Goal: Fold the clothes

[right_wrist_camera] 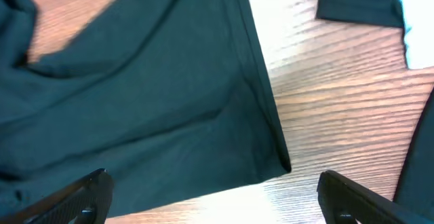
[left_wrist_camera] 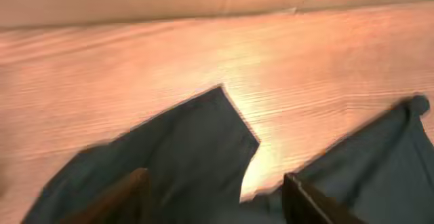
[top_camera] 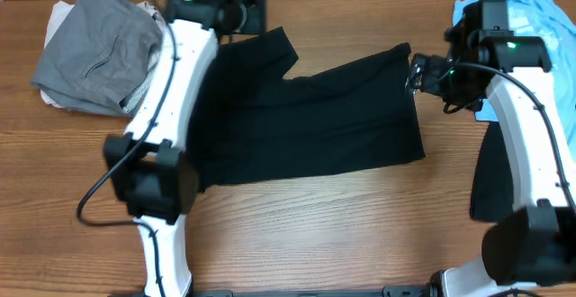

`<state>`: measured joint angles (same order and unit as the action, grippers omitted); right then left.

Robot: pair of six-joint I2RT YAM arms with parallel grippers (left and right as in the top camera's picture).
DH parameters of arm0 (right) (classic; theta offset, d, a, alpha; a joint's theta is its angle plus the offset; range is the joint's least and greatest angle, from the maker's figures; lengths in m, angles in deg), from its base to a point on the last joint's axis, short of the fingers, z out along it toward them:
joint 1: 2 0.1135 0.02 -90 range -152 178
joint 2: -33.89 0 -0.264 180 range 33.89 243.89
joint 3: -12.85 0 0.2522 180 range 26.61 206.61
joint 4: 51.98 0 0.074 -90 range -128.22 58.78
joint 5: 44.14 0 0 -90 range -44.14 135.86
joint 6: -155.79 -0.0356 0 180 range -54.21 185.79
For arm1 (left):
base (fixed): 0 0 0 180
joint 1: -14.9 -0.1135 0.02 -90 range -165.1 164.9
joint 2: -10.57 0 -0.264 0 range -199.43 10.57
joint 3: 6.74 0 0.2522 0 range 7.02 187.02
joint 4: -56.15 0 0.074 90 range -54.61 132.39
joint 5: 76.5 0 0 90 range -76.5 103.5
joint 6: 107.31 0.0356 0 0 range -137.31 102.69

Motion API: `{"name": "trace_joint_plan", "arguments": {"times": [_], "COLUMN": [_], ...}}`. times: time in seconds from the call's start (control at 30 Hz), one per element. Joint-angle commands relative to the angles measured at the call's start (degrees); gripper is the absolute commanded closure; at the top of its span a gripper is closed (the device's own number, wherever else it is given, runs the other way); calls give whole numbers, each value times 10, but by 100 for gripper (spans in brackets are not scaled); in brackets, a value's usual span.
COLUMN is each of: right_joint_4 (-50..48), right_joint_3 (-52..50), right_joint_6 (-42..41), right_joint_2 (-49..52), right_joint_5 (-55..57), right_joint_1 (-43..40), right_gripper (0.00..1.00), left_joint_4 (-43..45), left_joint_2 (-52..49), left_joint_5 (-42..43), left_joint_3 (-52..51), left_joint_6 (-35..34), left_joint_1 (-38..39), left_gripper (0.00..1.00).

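My left gripper grabs the black garment by the corner beside its pointed flap next, opposite my right gripper. This straightens the garment for folding.
A black garment lies spread flat on the wooden table, a pointed flap at its top left. My left gripper hovers over that upper left corner, open and empty; the left wrist view shows the black cloth between its fingers. My right gripper is above the garment's lower right corner, open and empty; the right wrist view shows the garment's hemmed edge and corner between its spread fingers.
A grey folded garment pile sits at the far left. A light blue cloth lies at the far right corner behind the right arm. Another dark cloth lies by the right arm's base.
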<state>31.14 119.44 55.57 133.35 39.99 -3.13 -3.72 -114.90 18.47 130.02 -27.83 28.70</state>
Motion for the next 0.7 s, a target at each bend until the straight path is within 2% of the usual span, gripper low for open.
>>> {"name": "trace_joint_plan", "arguments": {"times": [0.0, 0.27, 0.47, 0.67], "right_joint_4": [-5, -41, -64, -94], "right_joint_3": [11, 11, 11, 11], "right_joint_6": [7, 2, -1, -2], "right_joint_2": [18, 34, 35, 35], "right_joint_5": [14, 14, 13, 13], "right_joint_1": [-2, -2, -2, -5], "right_gripper": [0, 0, 0, 0], "left_joint_4": [71, 242, 279, 256], "left_joint_2": [-93, -204, -234, -251], "left_joint_5": [7, 7, 4, 3], "left_joint_3": [-1, -1, -1, -1], "left_joint_6": [-32, -88, -108, -107], "left_joint_1": [7, 30, 33, 34], "left_gripper": [34, 30, 32, 49]}}
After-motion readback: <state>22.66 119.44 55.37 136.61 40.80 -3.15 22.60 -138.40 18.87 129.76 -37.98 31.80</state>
